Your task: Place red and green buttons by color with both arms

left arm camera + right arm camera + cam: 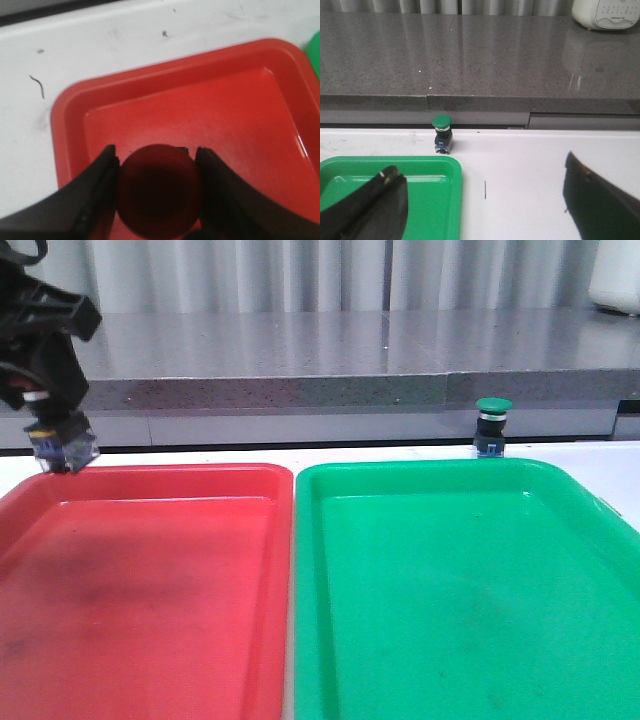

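The red button's blue base hangs above the red tray's bottom, so my left gripper keeps hold of the button until I lower it onto that bottom.
My left gripper is shut on the red button, whose dark red cap sits between the two black fingers. It hangs over the far left corner of the red tray, which also shows in the left wrist view. In the front view only the button's black body and blue base show. The green button stands upright on the white table just behind the green tray. In the right wrist view the green button is well ahead of my right gripper, which is open and empty.
A grey stone ledge runs along the back of the table. A white object stands on it at the far right. The two trays lie side by side and fill the near table.
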`<state>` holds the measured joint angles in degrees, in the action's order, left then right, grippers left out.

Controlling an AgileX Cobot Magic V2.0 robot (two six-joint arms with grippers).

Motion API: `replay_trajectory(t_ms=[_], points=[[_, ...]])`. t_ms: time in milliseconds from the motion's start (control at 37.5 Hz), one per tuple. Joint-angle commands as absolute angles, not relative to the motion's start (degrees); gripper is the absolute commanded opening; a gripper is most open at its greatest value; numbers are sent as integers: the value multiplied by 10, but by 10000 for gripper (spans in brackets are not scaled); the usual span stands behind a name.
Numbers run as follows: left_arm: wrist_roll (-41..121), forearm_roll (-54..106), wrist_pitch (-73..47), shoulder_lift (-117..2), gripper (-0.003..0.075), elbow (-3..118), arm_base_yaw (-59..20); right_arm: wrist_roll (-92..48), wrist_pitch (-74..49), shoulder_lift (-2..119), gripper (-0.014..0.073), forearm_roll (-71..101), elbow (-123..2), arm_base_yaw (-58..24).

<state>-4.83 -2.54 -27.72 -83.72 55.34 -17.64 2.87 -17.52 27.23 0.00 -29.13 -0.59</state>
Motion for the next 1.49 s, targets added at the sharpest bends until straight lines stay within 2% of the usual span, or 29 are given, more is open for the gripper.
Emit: replay_trajectory(t_ms=[0,320,426,533,586,639,799,879,932,1039,1145,1199,1332,1465], points=[[-54,-24,-215,-814,54,526,-206,27,-128,278,644,-4,-313,-3],[-54,-24,-185,-883,69,501,-251,27,-128,278,644,-4,-313,-3],[-54,-24,-189,-887,215,501,-251,27,-128,278,644,-4,-313,-3],[-54,-8,-191,-887,452,503,-251,27,-128,278,644,-4,-313,-3],[-54,9,-195,-883,533,505,-251,27,-128,278,644,-4,-313,-3],[-54,14,-198,-875,559,511,-251,27,-128,278,644,-4,-313,-3],[-54,14,-198,-838,556,536,-251,27,-128,278,644,-4,-313,-3],[-54,6,-198,-814,538,556,-245,27,-128,278,644,-4,-313,-3],[-52,0,-200,-800,491,570,-237,27,-128,278,644,-4,-313,-3],[-50,-7,-205,-773,294,594,-210,27,-128,278,644,-4,-313,-3],[-50,-7,-206,-740,57,597,-169,27,-128,278,644,-4,-313,-3],[-50,-7,-213,-721,-18,597,-143,27,-128,278,644,-4,-313,-3],[-50,-7,-210,-651,-20,563,-73,27,-128,278,644,-4,-313,-3],[-50,-7,-142,-541,-20,466,-50,27,-128,278,644,-4,-313,-3]])
